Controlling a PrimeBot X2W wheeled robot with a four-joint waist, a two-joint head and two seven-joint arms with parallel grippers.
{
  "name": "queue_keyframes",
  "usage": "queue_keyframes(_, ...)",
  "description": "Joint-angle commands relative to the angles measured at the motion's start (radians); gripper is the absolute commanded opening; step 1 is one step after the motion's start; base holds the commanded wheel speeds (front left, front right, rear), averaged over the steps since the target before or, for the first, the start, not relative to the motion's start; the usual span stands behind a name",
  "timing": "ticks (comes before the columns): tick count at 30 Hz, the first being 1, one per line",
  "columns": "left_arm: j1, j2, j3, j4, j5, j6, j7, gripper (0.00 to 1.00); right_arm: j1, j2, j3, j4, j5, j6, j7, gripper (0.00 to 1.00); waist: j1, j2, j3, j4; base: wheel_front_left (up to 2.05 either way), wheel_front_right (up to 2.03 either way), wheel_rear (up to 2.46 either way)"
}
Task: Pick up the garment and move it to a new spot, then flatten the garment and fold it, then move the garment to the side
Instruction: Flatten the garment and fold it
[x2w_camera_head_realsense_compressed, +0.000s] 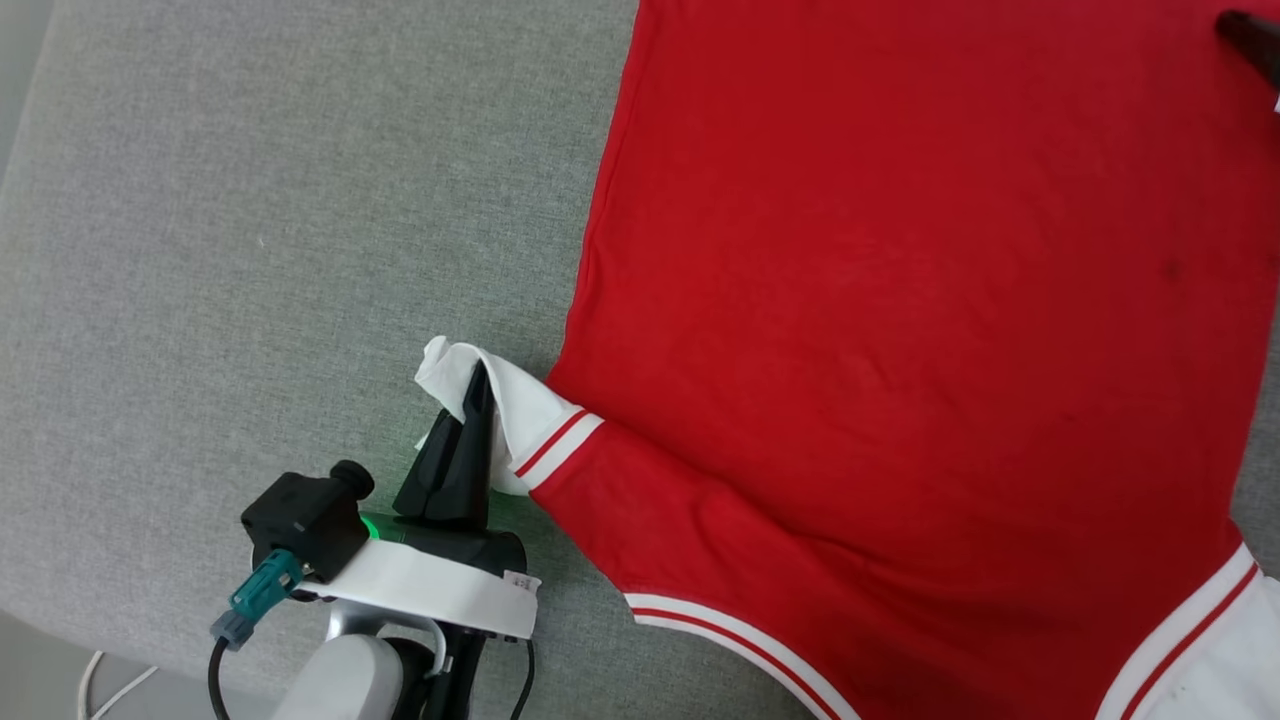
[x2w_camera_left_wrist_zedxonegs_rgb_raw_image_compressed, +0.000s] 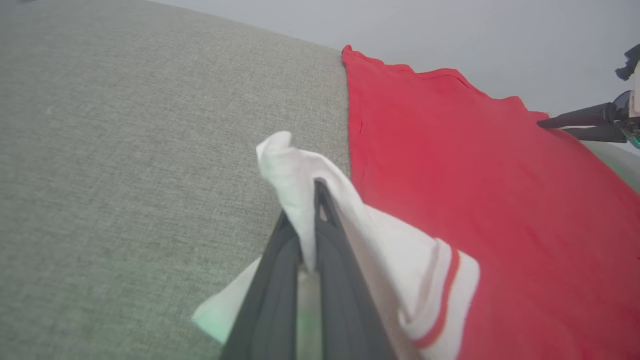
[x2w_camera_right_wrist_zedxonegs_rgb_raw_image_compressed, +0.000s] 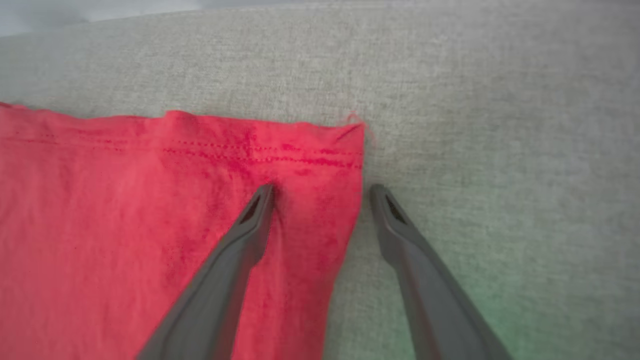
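Note:
My right gripper grips the red shirt by its hemmed corner (x2w_camera_right_wrist_zedxonegs_rgb_raw_image_compressed: 336, 153) next, to flatten and fold the shirt.
The garment (x2w_camera_head_realsense_compressed: 900, 300) is a red shirt spread flat on the grey cloth surface, with white striped trim along its near edge. Its white sleeve (x2w_camera_head_realsense_compressed: 500, 400) sticks out at the left. My left gripper (x2w_camera_head_realsense_compressed: 478, 385) is shut on that sleeve; in the left wrist view the white sleeve (x2w_camera_left_wrist_zedxonegs_rgb_raw_image_compressed: 295, 175) bunches over the closed fingers (x2w_camera_left_wrist_zedxonegs_rgb_raw_image_compressed: 330, 235). In the right wrist view my right gripper (x2w_camera_right_wrist_zedxonegs_rgb_raw_image_compressed: 322, 190) is open, one finger lying on the garment (x2w_camera_right_wrist_zedxonegs_rgb_raw_image_compressed: 150, 210) near its hemmed corner and the other on bare surface. A dark tip of the right gripper (x2w_camera_head_realsense_compressed: 1250, 40) shows at the head view's top right.
The grey fabric-covered surface (x2w_camera_head_realsense_compressed: 250, 250) stretches wide to the left of the shirt. Its near edge runs across the lower left, with a white cable (x2w_camera_head_realsense_compressed: 100, 690) hanging below it. A pale wall (x2w_camera_left_wrist_zedxonegs_rgb_raw_image_compressed: 450, 30) lies behind the far edge.

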Motion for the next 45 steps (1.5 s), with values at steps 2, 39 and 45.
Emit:
queue_keyframes(2, -0.008, -0.011, 0.012, 0.005, 0.013, -0.011, -0.004, 0.00, 0.041, 0.034, 0.006, 0.072, -0.007, 0.000, 0.077, 1.00, -0.0001, 0.0000, 0.013, 0.006, 0.00, 0.00, 0.00)
queue_keyframes(39, 0.275, 0.069, 0.149, 0.129, -0.043, 0.065, 0.085, 0.00, 0.912, -0.041, -0.176, -0.452, 0.078, 0.000, -0.025, 0.00, -0.0001, 0.0000, -0.471, -0.235, 0.00, 0.00, 0.00)
queue_keyframes(45, 0.317, 0.081, 0.160, 0.134, -0.062, 0.075, 0.104, 0.00, 1.210, 0.080, -0.325, -0.674, 0.035, 0.000, 0.029, 0.00, -0.0001, 0.0000, -0.493, -0.263, 0.00, 0.00, 0.00)
